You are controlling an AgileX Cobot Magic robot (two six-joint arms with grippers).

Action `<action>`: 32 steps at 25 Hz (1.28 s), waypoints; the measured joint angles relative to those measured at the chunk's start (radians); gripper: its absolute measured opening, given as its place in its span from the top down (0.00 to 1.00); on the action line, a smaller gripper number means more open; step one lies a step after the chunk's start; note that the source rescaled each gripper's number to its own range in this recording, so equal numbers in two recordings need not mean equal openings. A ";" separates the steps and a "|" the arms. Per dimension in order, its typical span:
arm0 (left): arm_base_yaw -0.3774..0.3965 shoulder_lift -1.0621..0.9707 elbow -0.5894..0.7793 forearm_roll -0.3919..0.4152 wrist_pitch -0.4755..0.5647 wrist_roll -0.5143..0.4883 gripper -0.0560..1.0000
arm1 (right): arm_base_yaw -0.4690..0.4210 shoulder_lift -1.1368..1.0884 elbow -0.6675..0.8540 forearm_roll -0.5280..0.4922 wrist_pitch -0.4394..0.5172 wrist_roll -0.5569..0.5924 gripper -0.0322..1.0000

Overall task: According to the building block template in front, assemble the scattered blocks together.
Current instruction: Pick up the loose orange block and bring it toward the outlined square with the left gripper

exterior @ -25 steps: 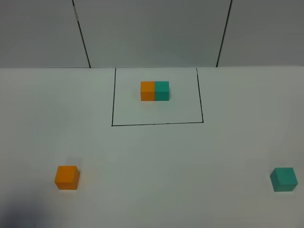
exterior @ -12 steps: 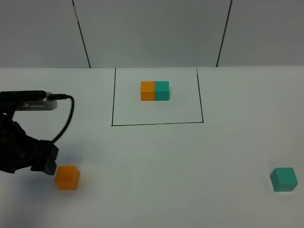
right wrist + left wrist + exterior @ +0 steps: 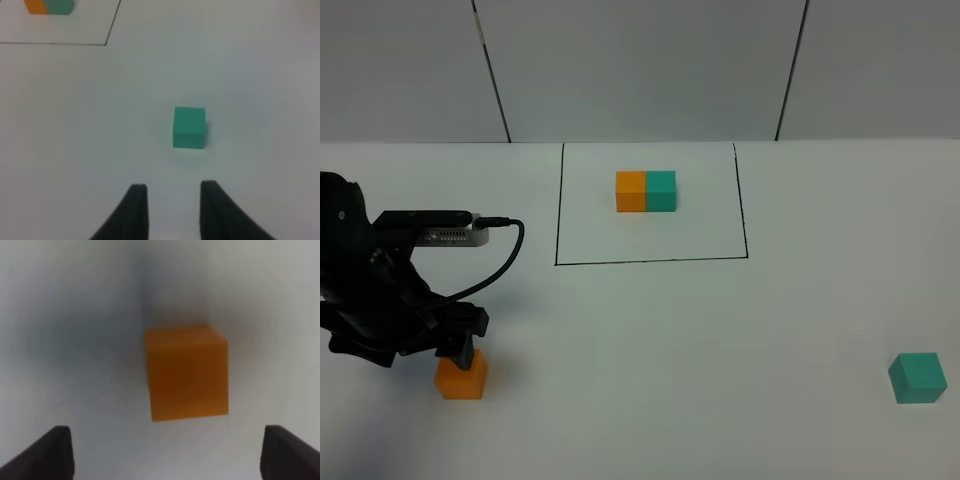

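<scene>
I will grab the orange cube next by its opposite sides with my left gripper. Then it can be carried toward the pair of cubes in the outlined area.
The loose orange cube lies on the white table at the front left. My left gripper hangs just above it, open. In the left wrist view the orange cube lies ahead of the gripper, whose dark fingertips stand wide apart and hold nothing. The loose teal cube lies at the front right. In the right wrist view the teal cube lies a little ahead of my right gripper, which is open and empty. The template pair sits at the back centre.
A thin black-lined rectangle frames the template; the template and a corner of the line also show in the right wrist view. A grey panelled wall rises behind the table. A black cable loops off the left arm.
The left arm has come in from the left edge, moved right and now stands over the orange cube. Neither cube has moved.
</scene>
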 joint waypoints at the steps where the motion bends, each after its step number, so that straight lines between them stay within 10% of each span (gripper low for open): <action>1: 0.000 0.010 0.000 0.000 -0.008 0.002 0.28 | 0.000 0.000 0.000 0.000 0.000 0.000 0.97; 32: -0.050 0.195 -0.008 -0.023 -0.155 0.041 0.28 | 0.000 0.000 0.000 0.000 0.000 0.000 0.97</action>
